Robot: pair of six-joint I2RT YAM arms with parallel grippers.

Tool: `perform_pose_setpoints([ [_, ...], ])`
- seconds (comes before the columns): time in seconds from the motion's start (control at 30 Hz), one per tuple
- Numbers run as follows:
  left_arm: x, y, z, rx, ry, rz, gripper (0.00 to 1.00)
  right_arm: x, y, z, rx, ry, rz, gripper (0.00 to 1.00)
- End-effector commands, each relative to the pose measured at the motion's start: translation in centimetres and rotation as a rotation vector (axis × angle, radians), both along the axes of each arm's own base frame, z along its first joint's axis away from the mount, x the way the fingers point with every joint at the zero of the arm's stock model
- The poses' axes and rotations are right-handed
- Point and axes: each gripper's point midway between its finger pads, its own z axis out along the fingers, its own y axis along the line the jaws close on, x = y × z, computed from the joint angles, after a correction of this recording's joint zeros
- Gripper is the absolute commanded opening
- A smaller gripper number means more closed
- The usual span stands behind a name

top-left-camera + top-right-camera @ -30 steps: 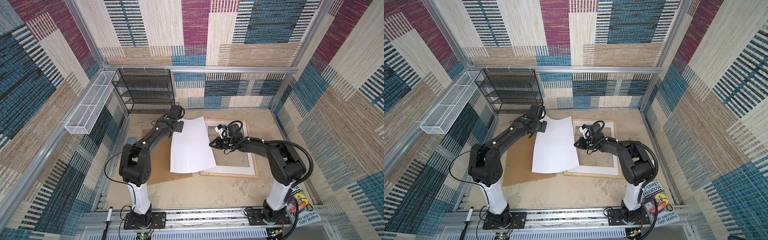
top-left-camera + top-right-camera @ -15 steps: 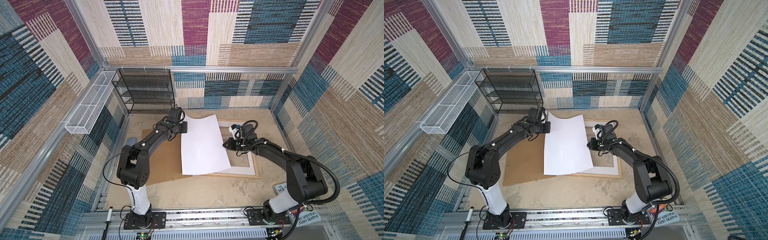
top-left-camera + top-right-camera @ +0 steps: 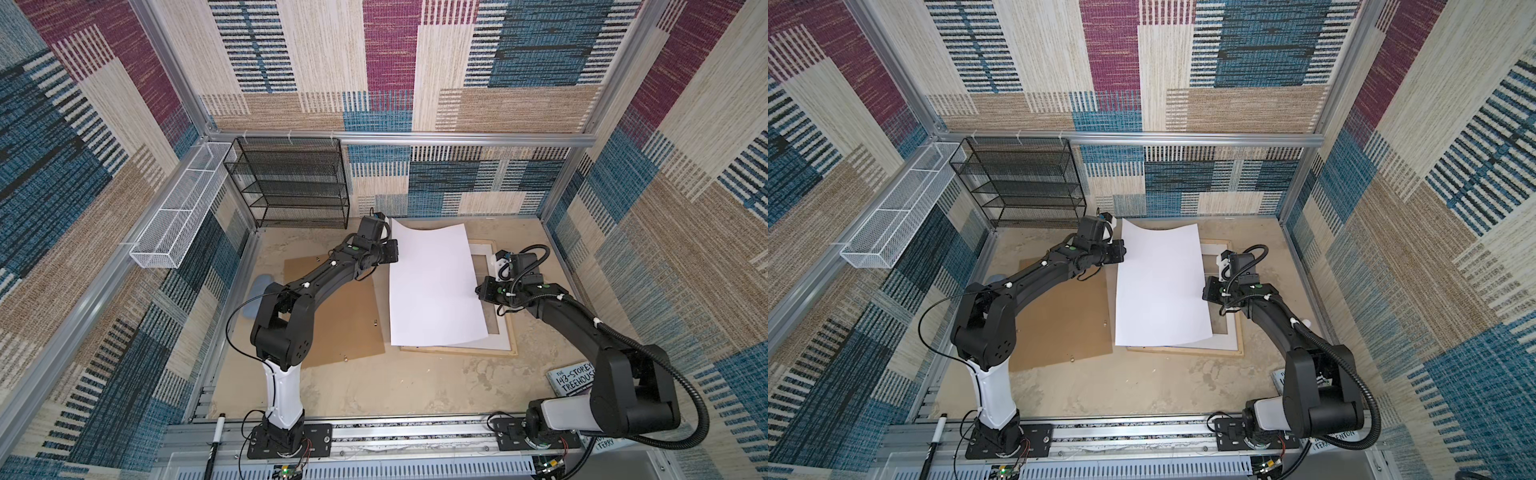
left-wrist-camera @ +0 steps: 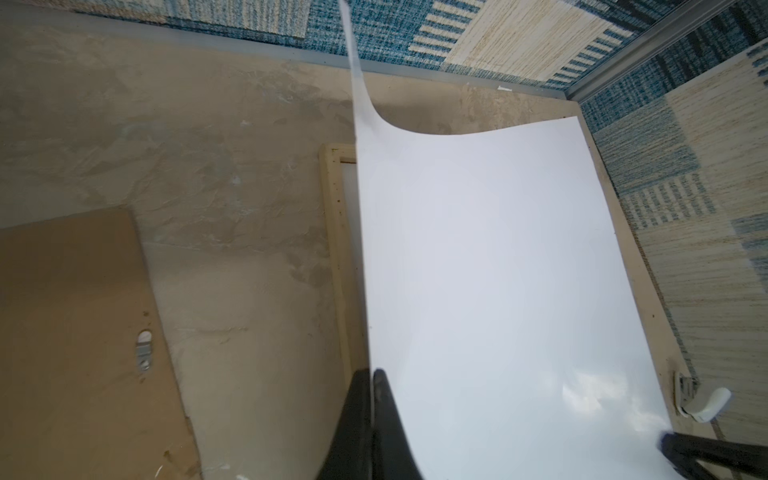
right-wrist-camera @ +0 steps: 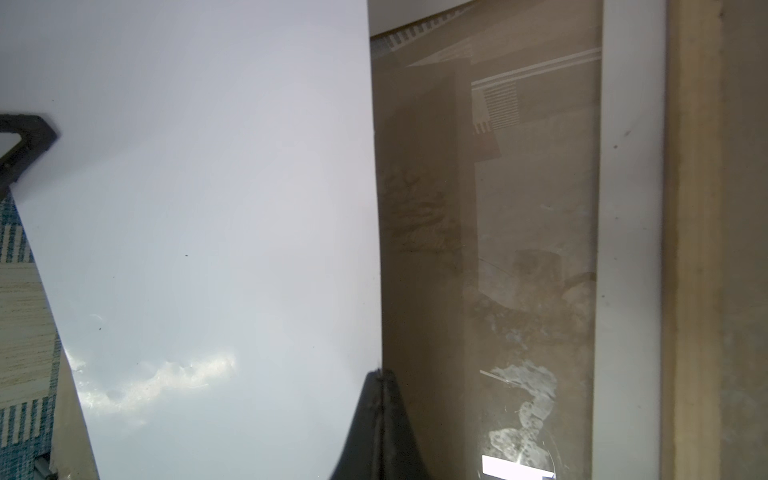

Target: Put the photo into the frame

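The photo's held edge hangs over the frame's wood strip [image 4: 336, 249], so I need to shift and lower the photo inside the frame before opening my left gripper.
The photo [image 3: 432, 286] [image 3: 1158, 286] hangs white back up, slightly curled, its picture side hidden. It covers most of the pale wood frame [image 3: 457, 352] [image 3: 1183, 352], which lies flat at the right. My left gripper [image 3: 394, 253] [image 4: 370, 372] is shut on the photo's left edge near the far corner. On the opposite edge, halfway along, my right gripper [image 3: 478, 291] [image 5: 380, 374] is also shut on the photo [image 5: 208, 208]. In the left wrist view the photo [image 4: 498, 270] bends up beside the frame's strip [image 4: 336, 249]. The right wrist view shows the frame's strip [image 5: 698, 249].
A white mat board [image 3: 482, 253] [image 5: 627, 249] lies inside the frame over glass [image 5: 498, 208]. The brown backing board [image 3: 332, 316] [image 4: 70, 332] lies to the left. A black mesh rack [image 3: 291, 183] stands at the back, a white wire basket [image 3: 178, 212] hangs on the left wall, and a book [image 3: 573, 380] lies front right.
Both arms have carried the photo to the right, from over the backing board's edge to above the frame. Both grips stay shut on it.
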Motion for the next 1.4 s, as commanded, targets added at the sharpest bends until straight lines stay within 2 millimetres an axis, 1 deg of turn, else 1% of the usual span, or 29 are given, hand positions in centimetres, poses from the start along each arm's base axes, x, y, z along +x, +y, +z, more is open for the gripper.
perform_pose_setpoints([
  [0.0, 0.7, -1.8, 0.9, -0.058, -0.025, -0.02, 0.0, 0.2, -2.0, 0.5, -0.058, -0.028, -0.054, 0.0],
  [0.1, 1.3, -3.0, 0.6, -0.072, -0.021, -0.037, 0.0, 0.1, -3.8, 0.6, -0.087, -0.033, -0.092, 0.0],
  [0.17, 1.4, -3.9, 0.2, -0.086, -0.009, -0.05, 0.0, 0.0, -4.9, 0.2, -0.106, -0.025, -0.117, 0.0],
  [0.27, 1.6, -5.0, -0.3, -0.088, -0.011, -0.064, 0.0, 0.0, -5.8, -0.2, -0.114, -0.018, -0.138, 0.0],
  [0.4, 1.6, -6.3, -1.3, -0.086, 0.001, -0.083, 0.0, 0.1, -6.4, -0.4, -0.113, -0.014, -0.155, 0.0],
  [0.53, 1.7, -7.2, -1.9, -0.08, 0.003, -0.1, 0.0, 0.0, -6.9, -0.4, -0.117, -0.017, -0.17, 0.0],
  [0.93, 2.2, -7.6, -2.8, -0.052, 0.004, -0.113, 0.0, -0.2, -7.5, -1.1, -0.127, -0.001, -0.192, 0.0],
  [1.07, 2.3, -7.7, -3.1, -0.05, 0.009, -0.11, 0.09, -0.3, -7.6, -1.1, -0.128, 0.0, -0.198, 0.0],
  [1.27, 2.5, -7.4, -3.3, -0.04, 0.014, -0.097, 0.26, -0.3, -7.6, -1.1, -0.127, 0.002, -0.194, 0.0],
  [1.33, 2.4, -7.3, -3.4, -0.034, 0.017, -0.091, 0.3, -0.3, -7.5, -1.1, -0.123, 0.0, -0.192, 0.0],
  [1.37, 2.5, -7.3, -3.3, -0.033, 0.015, -0.09, 0.3, -0.3, -7.5, -1.1, -0.122, 0.0, -0.191, 0.0],
])
